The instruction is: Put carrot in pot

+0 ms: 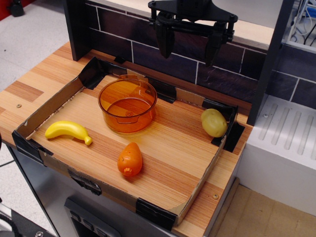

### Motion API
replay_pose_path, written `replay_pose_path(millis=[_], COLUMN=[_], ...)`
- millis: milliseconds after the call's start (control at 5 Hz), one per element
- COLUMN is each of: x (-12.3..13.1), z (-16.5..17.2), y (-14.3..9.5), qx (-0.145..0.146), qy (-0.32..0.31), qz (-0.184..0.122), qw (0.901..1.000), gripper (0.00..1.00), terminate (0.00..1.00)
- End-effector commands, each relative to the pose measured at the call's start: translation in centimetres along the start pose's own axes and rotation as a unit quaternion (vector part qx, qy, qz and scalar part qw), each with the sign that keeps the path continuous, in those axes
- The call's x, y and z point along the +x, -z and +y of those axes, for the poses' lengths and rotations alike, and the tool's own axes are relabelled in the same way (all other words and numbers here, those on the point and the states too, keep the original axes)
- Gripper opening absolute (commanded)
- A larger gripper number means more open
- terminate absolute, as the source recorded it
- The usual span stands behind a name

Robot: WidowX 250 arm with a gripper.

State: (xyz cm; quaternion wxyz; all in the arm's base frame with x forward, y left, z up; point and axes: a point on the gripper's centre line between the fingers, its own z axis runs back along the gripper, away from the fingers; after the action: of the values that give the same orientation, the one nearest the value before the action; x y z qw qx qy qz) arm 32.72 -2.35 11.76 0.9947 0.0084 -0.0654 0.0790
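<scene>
The orange carrot needs to go in the pot (127,104), so I should next grab it with my gripper by its thick rounded body (130,160).
The orange toy carrot (130,159) lies on the wooden board near the front, blunt tip toward the front edge. The translucent orange pot (127,104) stands upright and empty behind it, toward the back left. My black gripper (190,47) hangs high above the back of the board, well behind and to the right of the pot. Its two fingers are spread apart with nothing between them.
A yellow banana (68,131) lies at the front left. A yellow-green round fruit (214,122) sits at the right edge. A low cardboard rim (47,106) with black tape corners frames the board. A dark brick wall (197,69) stands behind.
</scene>
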Motion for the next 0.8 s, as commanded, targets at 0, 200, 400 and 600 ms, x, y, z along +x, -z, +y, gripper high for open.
replay_pose_path(millis=[0, 200, 400, 600], x=[0.0, -0.5, -2.2, -4.9], z=[0.0, 0.2, 0.8, 2.2], y=[0.0, -2.8, -5.0, -5.2], qx=[0.000, -0.018, -0.037, -0.016], qy=[0.000, -0.005, 0.012, -0.006], qz=[0.000, -0.022, -0.020, -0.020], qw=[1.0000, 0.9996, 0.9991, 0.9996], gripper=[1.00, 1.00, 1.00, 1.00], terminate=[0.00, 0.00, 0.00, 0.00])
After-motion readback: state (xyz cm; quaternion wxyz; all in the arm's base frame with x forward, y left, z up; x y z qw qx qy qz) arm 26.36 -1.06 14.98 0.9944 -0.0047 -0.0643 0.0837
